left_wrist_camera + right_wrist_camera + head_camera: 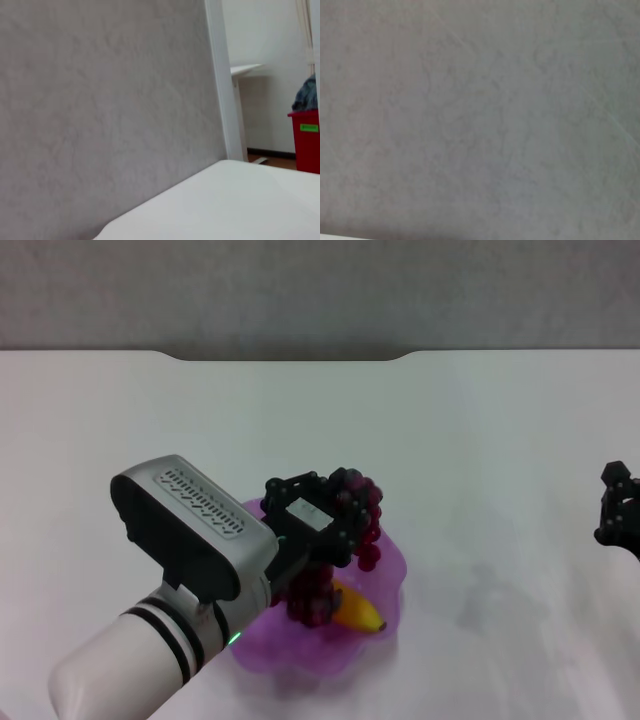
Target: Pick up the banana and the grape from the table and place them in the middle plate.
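Note:
The drooping grape bunch (312,595) hangs over the purple plate with the banana (361,613) and would remain in the plate, so my left gripper releases the grapes now.
The purple scalloped middle plate (396,562) lies on the white table (480,440), near its front centre. In it rests the yellow banana (361,613), partly hidden by my left arm. My left gripper (332,523) hangs over the plate, shut on the grape (368,512), a dark red bunch. Part of the bunch shows past the fingers and part droops towards the banana. At the far right edge of the head view, my right gripper (618,508) stays parked above the table. Both wrist views show none of the task's objects.
A grey wall (320,290) runs behind the table's far edge. The left wrist view shows that wall, a table corner (235,200) and a red bin (306,140) farther off. Only grey wall fills the right wrist view.

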Controlling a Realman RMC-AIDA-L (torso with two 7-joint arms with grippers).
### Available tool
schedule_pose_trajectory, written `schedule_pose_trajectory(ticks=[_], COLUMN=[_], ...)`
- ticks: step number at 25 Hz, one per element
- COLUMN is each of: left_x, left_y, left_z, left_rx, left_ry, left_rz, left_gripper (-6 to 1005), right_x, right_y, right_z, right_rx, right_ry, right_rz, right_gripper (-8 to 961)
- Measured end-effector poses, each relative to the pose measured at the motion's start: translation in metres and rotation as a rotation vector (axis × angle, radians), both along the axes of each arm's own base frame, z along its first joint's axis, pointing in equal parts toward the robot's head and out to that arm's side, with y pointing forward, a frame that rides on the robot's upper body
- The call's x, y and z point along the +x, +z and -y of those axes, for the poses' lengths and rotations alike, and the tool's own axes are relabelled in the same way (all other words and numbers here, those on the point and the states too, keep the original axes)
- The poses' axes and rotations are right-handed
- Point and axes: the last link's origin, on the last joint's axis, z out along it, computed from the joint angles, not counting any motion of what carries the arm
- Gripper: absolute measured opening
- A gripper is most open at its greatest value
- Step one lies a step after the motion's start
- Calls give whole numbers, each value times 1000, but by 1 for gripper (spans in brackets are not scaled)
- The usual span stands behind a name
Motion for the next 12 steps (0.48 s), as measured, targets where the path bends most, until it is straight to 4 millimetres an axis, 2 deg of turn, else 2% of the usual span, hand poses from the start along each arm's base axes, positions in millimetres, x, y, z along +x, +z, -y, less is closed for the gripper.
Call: schedule_pose_trajectory(ticks=[11,12], left_x=[-1,-2], left_y=[0,0], left_z=[-1,-2], left_rx=[-4,-2], left_ry=[19,22], left_rz=[15,15], left_gripper=[267,343], right_x=[-2,-2], right_y=[-1,-1], right_z=[0,0], right_rx=[-2,-2], right_ry=[7,7], right_rz=[-7,-8], right_gripper=[0,0])
